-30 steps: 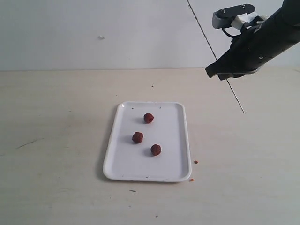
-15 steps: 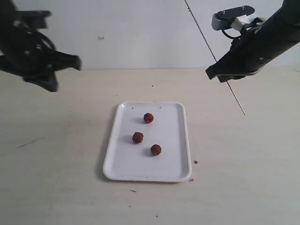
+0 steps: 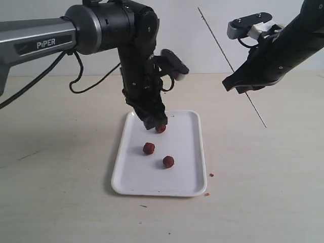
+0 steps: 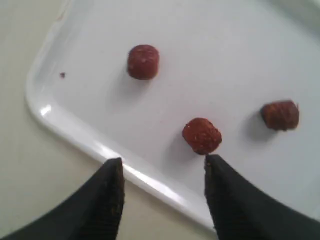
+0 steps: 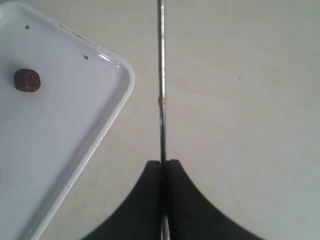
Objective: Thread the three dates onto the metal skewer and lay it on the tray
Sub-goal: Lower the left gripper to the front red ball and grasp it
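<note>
The date's ends need to stay free for threading onto the skewer. My left gripper should next pinch the date by its plump middle (image 3: 161, 128) (image 4: 201, 135).
Three dark red dates lie on the white tray (image 3: 185, 152): one at the far end (image 3: 161, 129), one in the middle (image 3: 149, 148), one nearer (image 3: 168, 162). My left gripper (image 3: 152, 123) hangs open just over the tray's far end, right beside the far date. In the left wrist view the left gripper (image 4: 162, 162) straddles the tray rim (image 4: 75, 132), with one date (image 4: 201, 135) at a fingertip and two others (image 4: 143, 62) (image 4: 280, 115) further off. My right gripper (image 3: 243, 83) is shut on the thin metal skewer (image 3: 255, 109) above the table right of the tray; the right wrist view shows the skewer (image 5: 161, 75) clamped in the right gripper (image 5: 164, 162).
The pale wooden table (image 3: 61, 167) surrounds the tray. Small crumbs (image 3: 211, 174) lie by the tray's near right corner. A white wall stands behind. The left arm (image 3: 101, 23) spans from the upper left over the tray's far end.
My left arm swung in from the left and dropped over the tray's far end, beside the far date. The right gripper with the skewer barely moved.
</note>
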Robot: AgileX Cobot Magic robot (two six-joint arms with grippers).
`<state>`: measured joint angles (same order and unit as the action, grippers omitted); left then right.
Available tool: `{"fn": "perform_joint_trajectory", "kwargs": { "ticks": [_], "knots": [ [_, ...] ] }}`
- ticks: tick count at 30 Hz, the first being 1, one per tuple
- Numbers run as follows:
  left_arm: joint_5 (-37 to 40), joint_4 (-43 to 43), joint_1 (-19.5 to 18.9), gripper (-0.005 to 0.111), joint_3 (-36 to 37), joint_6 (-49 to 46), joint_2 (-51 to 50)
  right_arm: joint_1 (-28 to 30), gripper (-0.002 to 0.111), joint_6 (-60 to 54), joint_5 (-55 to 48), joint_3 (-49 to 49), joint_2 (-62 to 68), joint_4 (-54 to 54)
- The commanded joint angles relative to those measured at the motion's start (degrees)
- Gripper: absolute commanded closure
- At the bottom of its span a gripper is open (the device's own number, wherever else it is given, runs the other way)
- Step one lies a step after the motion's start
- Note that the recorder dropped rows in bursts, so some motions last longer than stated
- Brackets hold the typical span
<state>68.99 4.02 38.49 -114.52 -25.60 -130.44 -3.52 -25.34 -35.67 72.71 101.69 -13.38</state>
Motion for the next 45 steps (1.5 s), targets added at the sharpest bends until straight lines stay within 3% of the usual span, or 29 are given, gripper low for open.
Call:
{"fn": "perform_joint_trajectory", "kwargs": {
  "ticks": [1,3,6,15,45],
  "knots": [
    [1.0,-0.4,1.4,0.055,1.5,-29.3,-0.1,0.2,0.108,-1.5,1.6,0.3,0.0,0.2],
    [1.0,-0.4,1.9,0.055,3.3,-39.8,-0.1,0.2,0.108,-1.6,1.8,0.3,0.0,0.2],
    [1.0,-1.4,2.0,0.047,6.4,-44.8,-0.2,0.2,0.108,-1.6,1.9,0.3,0.0,0.2],
    [-6.5,-3.2,2.0,0.045,8.0,-44.7,-1.4,0.2,0.108,-1.6,2.0,0.3,0.0,0.0],
    [-8.8,-2.0,2.0,0.045,8.0,-42.7,-5.7,0.2,0.108,-1.6,3.0,0.3,0.0,0.0]
  ]
}}
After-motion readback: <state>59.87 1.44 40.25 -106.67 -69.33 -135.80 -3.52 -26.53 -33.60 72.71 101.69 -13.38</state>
